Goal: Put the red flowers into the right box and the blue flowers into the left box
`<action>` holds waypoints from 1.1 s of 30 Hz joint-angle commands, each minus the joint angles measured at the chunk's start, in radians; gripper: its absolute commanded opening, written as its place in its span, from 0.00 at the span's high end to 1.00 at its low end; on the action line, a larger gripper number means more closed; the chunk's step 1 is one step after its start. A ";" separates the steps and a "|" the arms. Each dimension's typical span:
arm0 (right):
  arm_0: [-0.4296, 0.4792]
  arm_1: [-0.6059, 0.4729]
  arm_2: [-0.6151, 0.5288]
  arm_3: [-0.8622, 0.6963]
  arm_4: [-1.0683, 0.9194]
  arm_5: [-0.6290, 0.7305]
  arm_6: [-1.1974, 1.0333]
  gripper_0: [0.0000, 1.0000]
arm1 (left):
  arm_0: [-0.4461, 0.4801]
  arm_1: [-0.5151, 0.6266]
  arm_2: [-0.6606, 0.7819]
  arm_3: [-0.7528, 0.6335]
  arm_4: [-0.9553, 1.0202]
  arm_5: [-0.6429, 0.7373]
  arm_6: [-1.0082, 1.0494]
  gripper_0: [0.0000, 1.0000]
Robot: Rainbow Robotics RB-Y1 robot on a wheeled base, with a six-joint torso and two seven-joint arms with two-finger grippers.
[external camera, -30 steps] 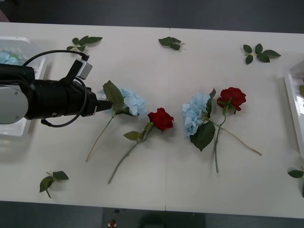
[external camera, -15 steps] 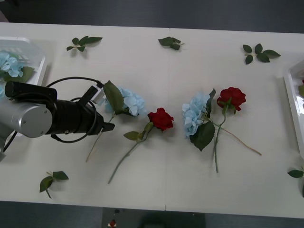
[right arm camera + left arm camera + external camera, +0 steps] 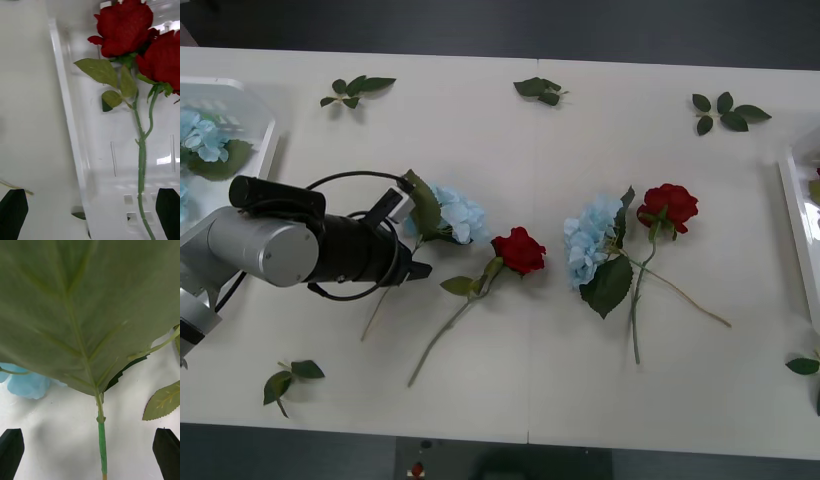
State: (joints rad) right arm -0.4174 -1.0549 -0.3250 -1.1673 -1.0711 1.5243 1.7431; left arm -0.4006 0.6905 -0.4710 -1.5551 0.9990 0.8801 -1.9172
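My right gripper needs to grab the rose next by the green stem under the bloom, because its soft red petals spread wide at the top.
My left gripper sits by the thin stem of a blue flower, just below its big green leaf. In the left wrist view that leaf looms close, the green stem runs between my open fingers, and pale-blue petals peek out. A second blue flower lies at the centre right. Two red flowers lie on the table. The left box holds blue flowers. My right gripper hangs open over the right box, which holds red roses.
Loose green leaf sprigs lie scattered: far left, far middle, far right, near left and near right. The right box's rim shows at the table's right edge.
My left arm has swung away from the left box and toward the near side, bringing its gripper down beside the blue flower's stem. The flowers have not moved.
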 commanded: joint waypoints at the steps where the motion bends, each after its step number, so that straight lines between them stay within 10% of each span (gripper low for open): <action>1: -0.058 0.033 -0.009 -0.065 -0.004 0.077 -0.080 0.00 | -0.034 0.007 -0.038 0.007 -0.023 -0.026 -0.011 0.00; 7: -0.070 0.093 -0.003 -0.166 -0.004 0.137 -0.228 0.00 | -0.049 0.007 -0.087 0.033 -0.033 -0.073 -0.005 0.26; 14: -0.070 0.179 0.020 -0.287 0.020 0.188 -0.448 0.00 | -0.047 0.007 -0.089 0.033 -0.028 -0.076 0.004 0.98; 33: -0.070 0.299 0.362 -0.486 0.214 0.086 -0.948 0.00 | -0.053 0.213 0.264 -0.168 0.196 0.189 0.030 1.00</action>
State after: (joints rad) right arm -0.4778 -0.7476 -0.0016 -1.6273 -0.8657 1.6344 0.8794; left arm -0.4274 0.8371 -0.2632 -1.6889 1.1716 1.0187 -1.9168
